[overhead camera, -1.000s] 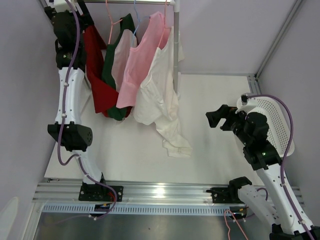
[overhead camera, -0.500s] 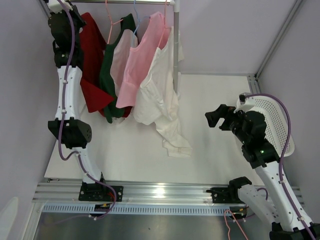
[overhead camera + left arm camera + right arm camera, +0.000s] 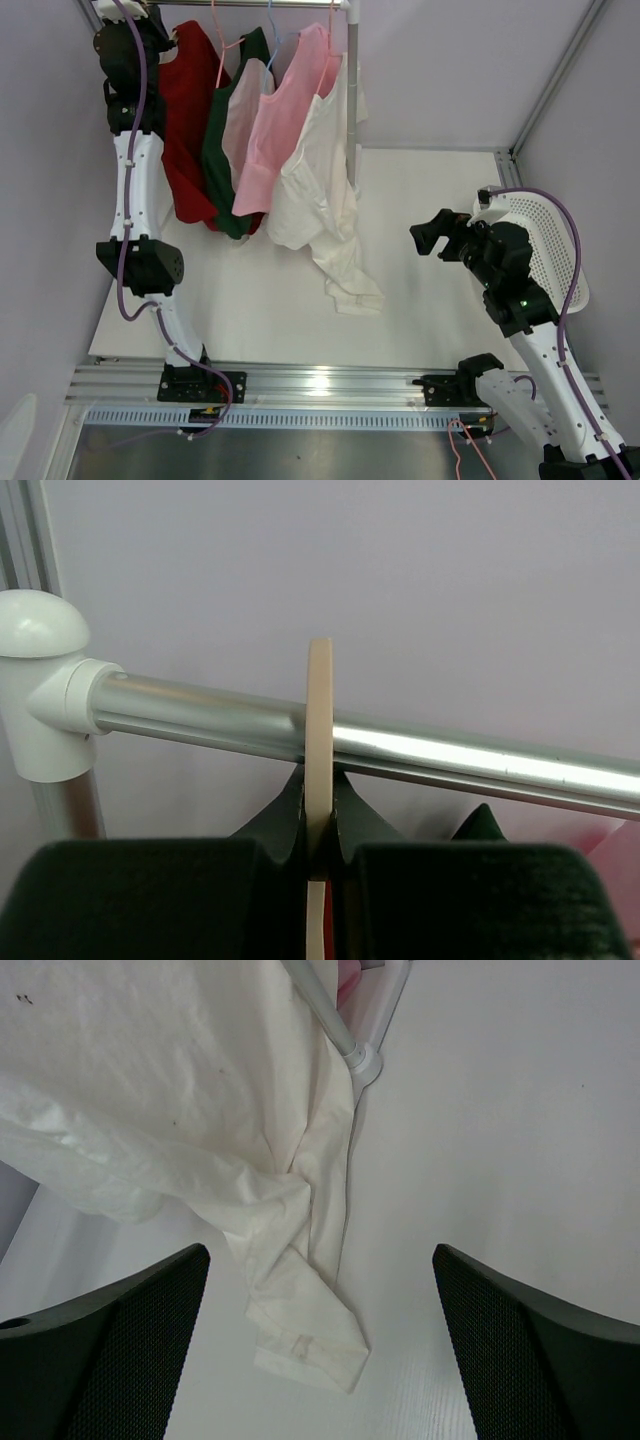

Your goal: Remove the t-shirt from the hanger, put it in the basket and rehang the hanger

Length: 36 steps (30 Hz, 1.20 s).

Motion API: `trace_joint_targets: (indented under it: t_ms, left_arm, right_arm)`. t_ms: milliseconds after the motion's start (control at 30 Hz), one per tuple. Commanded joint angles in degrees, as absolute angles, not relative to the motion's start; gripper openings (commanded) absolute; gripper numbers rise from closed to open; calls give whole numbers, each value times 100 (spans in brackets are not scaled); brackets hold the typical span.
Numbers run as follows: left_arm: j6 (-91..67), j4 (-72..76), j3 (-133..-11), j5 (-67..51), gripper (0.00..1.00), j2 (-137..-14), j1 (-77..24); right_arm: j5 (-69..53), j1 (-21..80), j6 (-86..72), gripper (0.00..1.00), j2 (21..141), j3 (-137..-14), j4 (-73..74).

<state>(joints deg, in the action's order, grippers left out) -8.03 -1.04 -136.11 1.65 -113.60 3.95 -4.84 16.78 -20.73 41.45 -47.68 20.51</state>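
I hold the cream hanger's hook in my left gripper, so if I lifted now, the cream hanger [image 3: 319, 710], already clear of the bar, would come up with the red t-shirt.
Several t-shirts hang on a metal rail [image 3: 480, 760] at the back left. The red t-shirt [image 3: 190, 120] hangs furthest left on a cream hanger [image 3: 319, 710], whose hook is clear of the rail. My left gripper [image 3: 150, 25] is up at the rail, and in the left wrist view this gripper [image 3: 318, 780] is shut on the hook just under the rail. My right gripper [image 3: 430, 235] hovers open over the table, to the right of the rack. In its wrist view the right gripper [image 3: 318, 1252] has nothing between its fingers.
Green [image 3: 220, 140], pink [image 3: 280, 130] and white [image 3: 320, 190] t-shirts hang right of the red one. The white one's hem [image 3: 305, 1330] trails on the table. The rack's post [image 3: 352, 100] stands at their right. A white basket [image 3: 550, 240] sits at the right edge.
My left gripper stayed up at the rail and has hold of the hanger's hook. The red t-shirt's bottom swung left and hangs straighter. The right arm barely moved.
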Motion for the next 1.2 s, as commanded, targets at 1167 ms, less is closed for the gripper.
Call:
trace_joint_targets:
  t_ms: [1167]
  left_arm:
    - [-1547,396,-11190,234,1,-8403,308]
  right_arm:
    - [-1142,1793,-2021,99,4349,-4992,1583]
